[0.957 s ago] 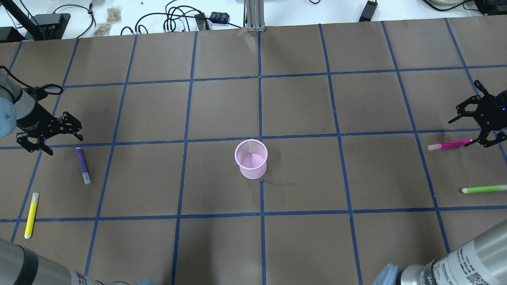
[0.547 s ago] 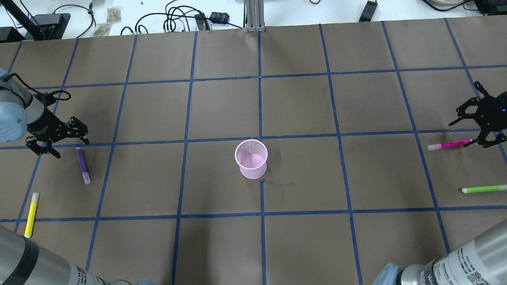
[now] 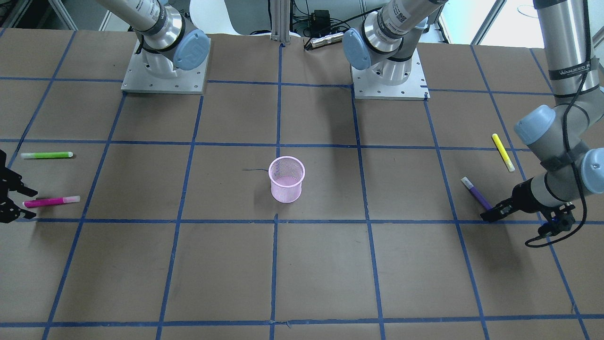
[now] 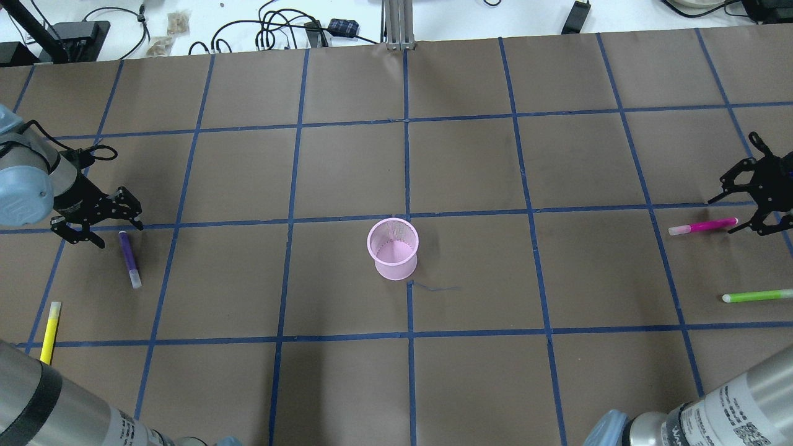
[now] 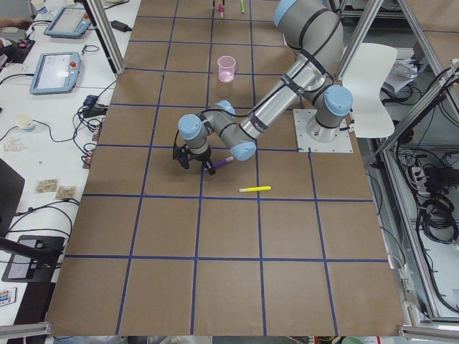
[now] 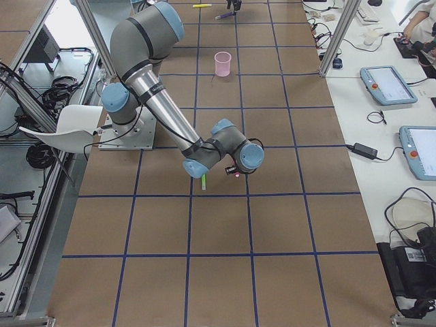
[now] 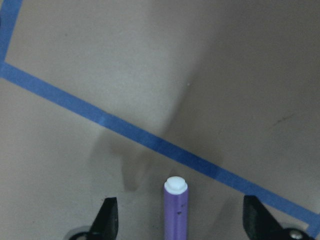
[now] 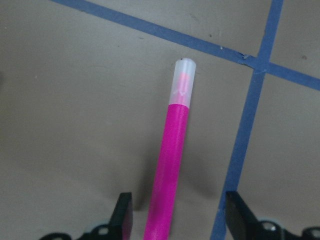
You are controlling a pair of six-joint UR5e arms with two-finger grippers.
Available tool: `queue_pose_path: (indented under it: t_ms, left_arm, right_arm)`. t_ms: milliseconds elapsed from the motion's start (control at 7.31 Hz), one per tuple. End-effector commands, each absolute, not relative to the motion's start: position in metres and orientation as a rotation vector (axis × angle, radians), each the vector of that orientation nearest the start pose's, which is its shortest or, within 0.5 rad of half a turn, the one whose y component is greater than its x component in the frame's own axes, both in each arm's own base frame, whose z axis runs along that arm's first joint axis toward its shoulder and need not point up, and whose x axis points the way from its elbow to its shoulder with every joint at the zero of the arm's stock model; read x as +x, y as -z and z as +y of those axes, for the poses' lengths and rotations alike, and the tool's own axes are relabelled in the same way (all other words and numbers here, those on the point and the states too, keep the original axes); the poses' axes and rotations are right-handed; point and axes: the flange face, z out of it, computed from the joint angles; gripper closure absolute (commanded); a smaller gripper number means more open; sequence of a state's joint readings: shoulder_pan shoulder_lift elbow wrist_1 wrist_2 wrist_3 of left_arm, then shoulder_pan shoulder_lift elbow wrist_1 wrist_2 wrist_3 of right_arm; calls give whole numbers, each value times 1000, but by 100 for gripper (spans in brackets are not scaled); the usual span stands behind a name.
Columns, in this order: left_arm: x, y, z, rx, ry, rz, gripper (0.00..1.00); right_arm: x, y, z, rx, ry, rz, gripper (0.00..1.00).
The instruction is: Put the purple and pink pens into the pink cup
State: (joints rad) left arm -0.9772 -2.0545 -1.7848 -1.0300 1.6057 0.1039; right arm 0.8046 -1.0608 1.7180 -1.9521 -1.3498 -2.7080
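Note:
I will grab the pink pen by its solid pink barrel (image 3: 43,202) with my right gripper. That leaves the pink pen's clear end with the cap (image 3: 71,199) free to go into the pink cup.
The pink mesh cup (image 4: 393,248) stands upright mid-table, also in the front view (image 3: 286,179). The purple pen (image 4: 129,258) lies flat at the left. My left gripper (image 4: 119,236) is open and low over the pen's far end. In the left wrist view the purple pen (image 7: 175,210) lies between the open fingers (image 7: 107,222). The pink pen (image 4: 703,227) lies flat at the right. My right gripper (image 4: 722,217) is open around its right end. In the right wrist view the pink pen (image 8: 172,165) runs between the fingers (image 8: 122,212).
A yellow highlighter (image 4: 49,331) lies near the left arm. A green highlighter (image 4: 756,296) lies in front of the pink pen. A thin dark thread (image 4: 437,287) lies beside the cup. The arm bases (image 3: 164,71) stand at the robot's side of the table.
My left gripper has moved right and come over the purple pen's far end. My right gripper has shifted slightly and stays at the pink pen's end. The pens and the cup have not moved.

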Motion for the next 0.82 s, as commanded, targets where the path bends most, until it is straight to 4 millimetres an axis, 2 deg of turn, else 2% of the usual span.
queue_pose_path:
  t_ms: [0, 274, 410, 547, 684]
  left_arm:
    - [218, -171, -554, -751, -260, 3059, 44]
    - [218, -169, -553, -773, -276, 3050, 59]
    - [218, -167, -553, -767, -293, 3051, 98]
    - [216, -163, -550, -771, -343, 3058, 100]
    - [216, -168, -551, -771, -355, 3059, 100]
  right_arm:
    - [-297, -173, -530, -2346, 381, 1674, 48]
    - [-302, -173, -527, -2336, 377, 1688, 68]
    - [-304, -172, -525, -2323, 356, 1705, 78]
    - [-305, -172, -525, -2322, 353, 1706, 84]
    - [-305, -172, -524, -2315, 334, 1712, 89]
